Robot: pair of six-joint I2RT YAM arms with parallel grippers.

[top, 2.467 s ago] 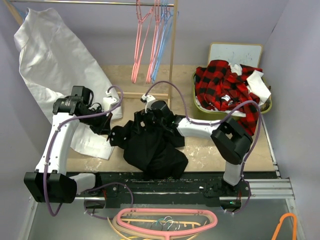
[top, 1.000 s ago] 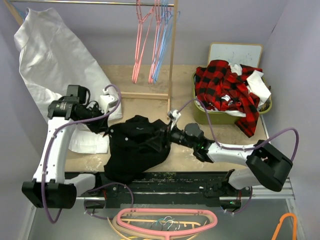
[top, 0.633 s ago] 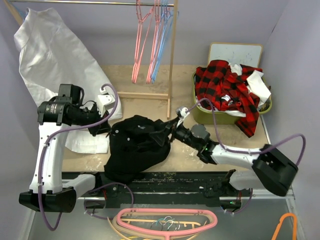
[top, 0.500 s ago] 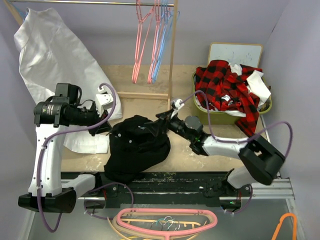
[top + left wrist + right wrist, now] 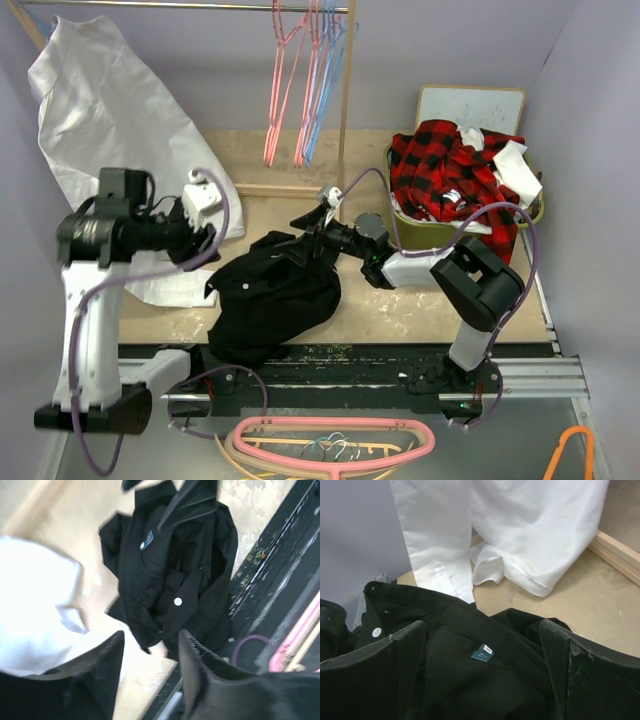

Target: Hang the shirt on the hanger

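My left gripper grips the black shirt's upper edge (image 5: 242, 263) (image 5: 128, 586) beside the label next, on the white cloth's side. Then both grippers spread it for the hanger.
The black shirt (image 5: 275, 295) lies crumpled near the table's front edge, its lower part over the black rail. It shows in the left wrist view (image 5: 175, 570) with a white button, and in the right wrist view (image 5: 470, 680) with a small blue label. My left gripper (image 5: 207, 243) (image 5: 150, 634) is open just left of the shirt, holding nothing. Wide open, my right gripper (image 5: 303, 237) (image 5: 482, 625) hovers over the shirt's upper edge, its fingers either side of the label. The light blue hanger (image 5: 322, 90) hangs on the rack at the back.
Pink hangers (image 5: 275, 90) hang beside the blue one, by the wooden post (image 5: 346, 110). A big white cloth (image 5: 110, 130) drapes at the left. A red plaid shirt (image 5: 455, 175) fills the green basket (image 5: 398, 222) at the right. More hangers (image 5: 330, 440) lie below the front rail.
My left gripper has opened, let go of the shirt and pulled back left. The right arm has risen, with its open gripper over the shirt's upper edge.
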